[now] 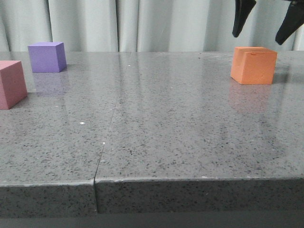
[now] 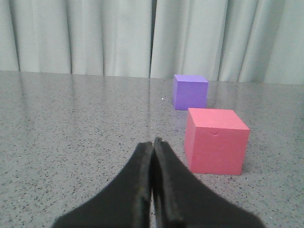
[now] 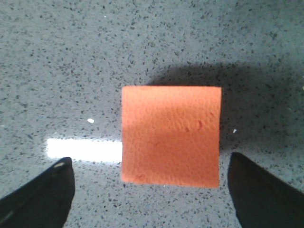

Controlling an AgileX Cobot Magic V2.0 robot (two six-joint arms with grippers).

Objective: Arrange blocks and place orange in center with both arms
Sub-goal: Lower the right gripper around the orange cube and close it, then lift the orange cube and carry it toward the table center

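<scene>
It isn't time to close my right gripper yet: its fingers are above the orange cube's top (image 1: 255, 48). They would miss the cube if I closed now, so my right gripper should go lower first.
The orange cube (image 1: 253, 65) stands on the grey table at the far right; it also shows from above in the right wrist view (image 3: 171, 135). My right gripper (image 1: 262, 32) hangs open right above it, one finger to each side, not touching; it also shows in the right wrist view (image 3: 150, 164). The purple cube (image 1: 46, 57) stands at the far left, with the pink cube (image 1: 10, 84) in front of it at the left edge. In the left wrist view my left gripper (image 2: 153, 142) is shut and empty, low over the table, short of the pink cube (image 2: 214, 140) and the purple cube (image 2: 190, 91).
The grey speckled table (image 1: 156, 123) has a seam running from the back to the front edge (image 1: 95, 179). A pale curtain (image 1: 142, 23) hangs behind the table. A bright reflection (image 3: 83, 148) lies on the surface beside the orange cube.
</scene>
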